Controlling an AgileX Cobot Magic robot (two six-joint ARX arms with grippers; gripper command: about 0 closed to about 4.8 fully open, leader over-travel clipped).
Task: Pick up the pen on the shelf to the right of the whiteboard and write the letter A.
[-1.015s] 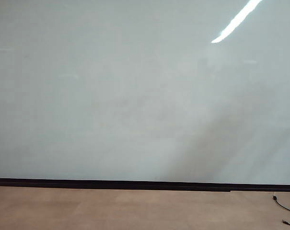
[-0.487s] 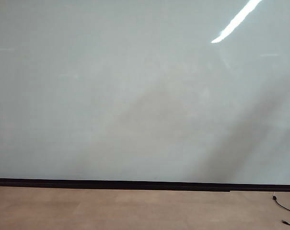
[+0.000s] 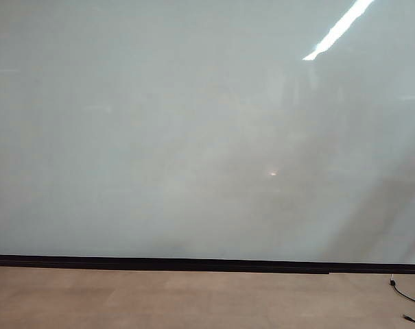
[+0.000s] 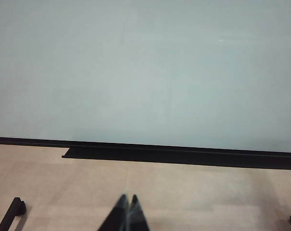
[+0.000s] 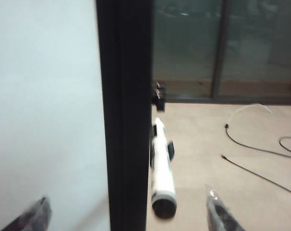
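The small black shelf clip (image 5: 170,150) holds the pen farther along, so my right gripper should next grab the pen by the body near its dark end (image 5: 163,184).
The whiteboard (image 3: 159,137) fills the exterior view, and neither gripper appears there. No letter A shows on it. In the right wrist view the pen (image 5: 162,178), a white barrel with a dark end facing me, sits clipped on a small black shelf (image 5: 170,150) beside the board's black side frame (image 5: 128,120). My right gripper (image 5: 126,198) is open wide, one finger in front of the whiteboard (image 5: 44,96) and the other over the floor, with the pen between them and untouched. My left gripper (image 4: 128,198) hangs shut and empty above the floor, facing the whiteboard (image 4: 145,72).
A black strip (image 3: 193,263) runs along the board's lower edge above the tan floor (image 3: 193,301). Thin black cables (image 3: 407,296) lie at the floor's right, as do cables (image 5: 256,147). A black ledge (image 4: 183,155) sits under the board. A dark glass wall (image 5: 222,48) stands beyond.
The dim shadows reflected on the board have drifted right and lower. A tiny orange glint has appeared near the board's middle. Nothing else in the exterior view moved.
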